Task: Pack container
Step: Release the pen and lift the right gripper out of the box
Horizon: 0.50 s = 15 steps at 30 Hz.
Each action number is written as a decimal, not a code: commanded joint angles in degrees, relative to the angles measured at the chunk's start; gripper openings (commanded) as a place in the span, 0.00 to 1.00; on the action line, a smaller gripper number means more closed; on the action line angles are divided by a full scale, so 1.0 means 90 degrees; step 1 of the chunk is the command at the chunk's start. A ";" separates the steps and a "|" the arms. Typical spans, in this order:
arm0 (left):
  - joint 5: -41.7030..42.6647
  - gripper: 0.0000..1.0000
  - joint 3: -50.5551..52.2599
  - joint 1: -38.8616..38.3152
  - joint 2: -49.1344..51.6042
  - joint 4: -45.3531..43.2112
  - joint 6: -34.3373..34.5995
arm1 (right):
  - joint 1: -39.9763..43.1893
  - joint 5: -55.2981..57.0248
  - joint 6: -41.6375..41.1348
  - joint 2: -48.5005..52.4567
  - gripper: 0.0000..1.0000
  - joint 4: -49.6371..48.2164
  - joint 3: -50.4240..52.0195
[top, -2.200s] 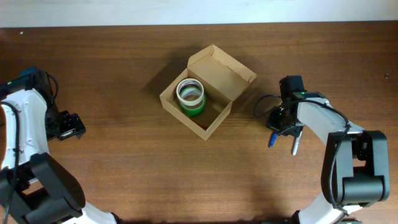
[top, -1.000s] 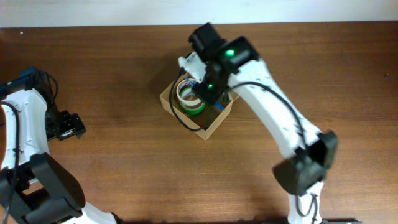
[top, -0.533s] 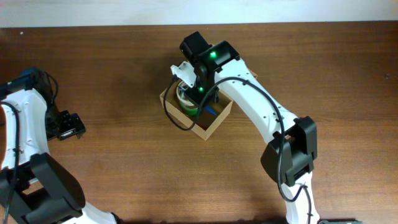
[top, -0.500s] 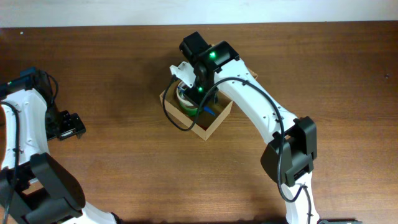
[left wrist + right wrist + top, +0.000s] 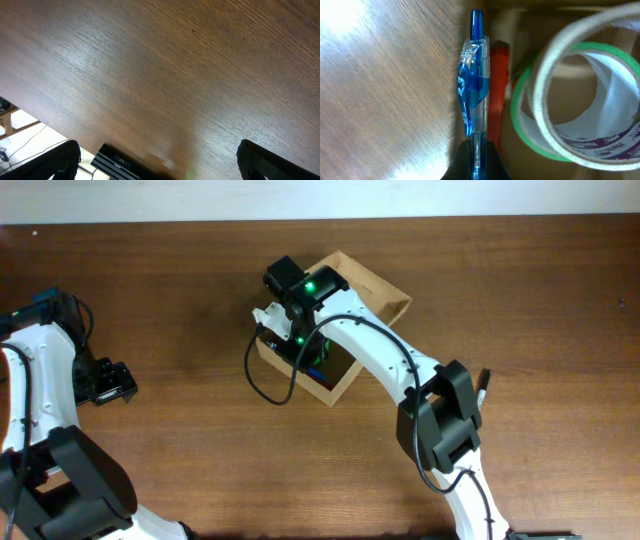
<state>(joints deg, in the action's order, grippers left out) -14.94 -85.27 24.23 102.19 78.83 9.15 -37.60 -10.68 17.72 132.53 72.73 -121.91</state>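
Note:
The blue pen (image 5: pixel 315 373) lines up beside the red object, inside the box's near rim, and would fall inside if released, so my right gripper opens now.
The container, a tan cardboard box (image 5: pixel 347 380), stands open at the table's middle with its flap lid (image 5: pixel 378 286) raised at the back right. My right gripper (image 5: pixel 298 332) reaches over the box's left edge. In the right wrist view it (image 5: pixel 477 150) is shut on a blue clear pen (image 5: pixel 474 85), which points along the box's edge. A red object (image 5: pixel 498 100) lies beside the pen. A white tape roll (image 5: pixel 555 60) rests on a green roll (image 5: pixel 522 115) inside the box. My left gripper (image 5: pixel 108 385) is open and empty at the far left, also shown in the left wrist view (image 5: pixel 157 160).
The right arm (image 5: pixel 390 365) spans the box from its base at the bottom right. The left wrist view shows bare brown table (image 5: pixel 150 65) and the table's edge rail (image 5: pixel 120 162), with white floor and cables beyond.
My right arm swung from the table's right side over the box with the pen. In the last half second it moved left to the box's left edge, uncovering more of the lid.

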 commanded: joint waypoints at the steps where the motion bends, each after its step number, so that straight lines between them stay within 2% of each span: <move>1: 0.0024 1.00 0.0032 0.0017 -0.0056 0.0000 -0.0075 | -0.0024 -0.0126 -0.0070 0.0078 0.04 -0.0017 -0.0015; 6: 0.0024 1.00 0.0032 0.0017 -0.0056 0.0000 -0.0075 | -0.0024 -0.0126 -0.0068 0.0080 0.06 -0.0032 -0.0015; 7: 0.0024 1.00 0.0032 0.0017 -0.0056 0.0000 -0.0075 | -0.0024 -0.0117 -0.0070 0.0080 0.18 -0.0029 -0.0015; 8: 0.0024 1.00 0.0032 0.0017 -0.0056 0.0000 -0.0075 | -0.0024 -0.0075 -0.0070 0.0080 0.24 -0.0017 -0.0015; 11: 0.0024 1.00 0.0032 0.0017 -0.0056 0.0000 -0.0075 | -0.0024 0.0236 -0.0070 0.0034 0.33 0.0121 -0.0041; 15: 0.0024 1.00 0.0032 0.0017 -0.0056 0.0000 -0.0075 | -0.0024 0.0894 -0.0070 -0.0250 0.38 0.0760 -0.0335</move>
<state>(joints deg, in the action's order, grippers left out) -14.94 -85.27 24.23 102.19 78.83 9.15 -37.60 -7.77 17.15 132.84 76.82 -122.08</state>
